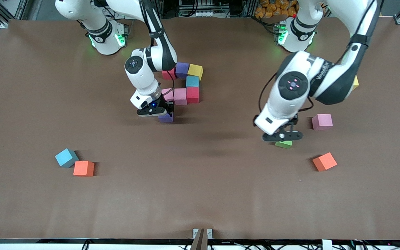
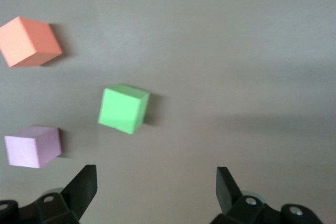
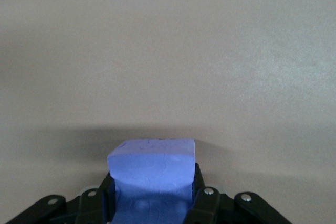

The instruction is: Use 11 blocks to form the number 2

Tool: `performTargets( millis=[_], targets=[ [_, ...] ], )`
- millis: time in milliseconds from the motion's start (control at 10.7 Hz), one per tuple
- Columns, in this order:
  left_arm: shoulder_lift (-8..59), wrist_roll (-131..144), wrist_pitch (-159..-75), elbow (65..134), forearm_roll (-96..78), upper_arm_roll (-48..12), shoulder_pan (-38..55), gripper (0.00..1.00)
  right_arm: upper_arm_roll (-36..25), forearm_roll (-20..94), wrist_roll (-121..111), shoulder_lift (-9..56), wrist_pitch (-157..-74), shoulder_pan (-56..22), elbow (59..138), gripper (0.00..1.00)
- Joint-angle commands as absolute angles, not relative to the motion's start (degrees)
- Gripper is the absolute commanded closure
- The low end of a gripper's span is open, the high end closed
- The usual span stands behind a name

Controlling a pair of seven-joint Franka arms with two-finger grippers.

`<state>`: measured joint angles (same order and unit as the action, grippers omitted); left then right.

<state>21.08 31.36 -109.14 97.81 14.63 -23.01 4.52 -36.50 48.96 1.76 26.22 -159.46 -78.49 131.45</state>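
Observation:
The purple block (image 1: 166,118) is still short of the pink block's near side, so it is too early to open. My right gripper moves it toward that side first.
My right gripper (image 1: 165,114) is shut on a purple block (image 1: 166,118) (image 3: 152,163), low at the table beside a pink block (image 1: 167,93) of the cluster. The cluster also holds a second pink block (image 1: 180,96), a red (image 1: 192,94), a light blue (image 1: 192,82), a yellow (image 1: 195,71), a purple (image 1: 182,69) and another red block (image 1: 168,74). My left gripper (image 1: 283,136) (image 2: 156,182) hangs open above the green block (image 1: 284,144) (image 2: 124,108), with nothing between its fingers. A pink block (image 1: 322,122) (image 2: 33,146) and an orange block (image 1: 324,161) (image 2: 29,41) lie near the green one.
A light blue block (image 1: 66,158) and an orange block (image 1: 83,168) touch each other toward the right arm's end, nearer the front camera. A yellow piece (image 1: 355,82) peeks out from under the left arm. Brown table surface (image 1: 200,180) lies between the groups.

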Motion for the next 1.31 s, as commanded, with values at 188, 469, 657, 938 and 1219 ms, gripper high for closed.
performTargets(
  millis=[188,469,657,938,1219],
  targets=[
    [17.0,14.4,-120.4,109.8,15.4,-24.0,-3.6,0.00,-33.7,50.4,1.8,23.5,-159.7,-77.5,135.5,0.93],
    [19.0,8.4,-129.5,115.6,15.3,-24.0,-6.2,0.00,-33.4,50.4,1.8,22.9,-160.0,-77.6,136.7,0.93],
    [21.2,9.1,-131.6,115.9,15.3,-23.9,-6.3,0.00,-33.0,50.4,1.8,22.7,-160.0,-77.6,137.2,0.93],
    [25.0,8.6,-135.6,115.8,16.1,-23.7,-6.6,0.00,-32.3,50.4,2.8,22.6,-160.1,-77.6,137.6,0.93],
    [26.1,8.5,-135.9,115.2,16.1,-23.4,-6.7,0.00,-31.4,50.4,2.8,22.5,-161.5,-77.5,138.4,0.93]
  ],
)
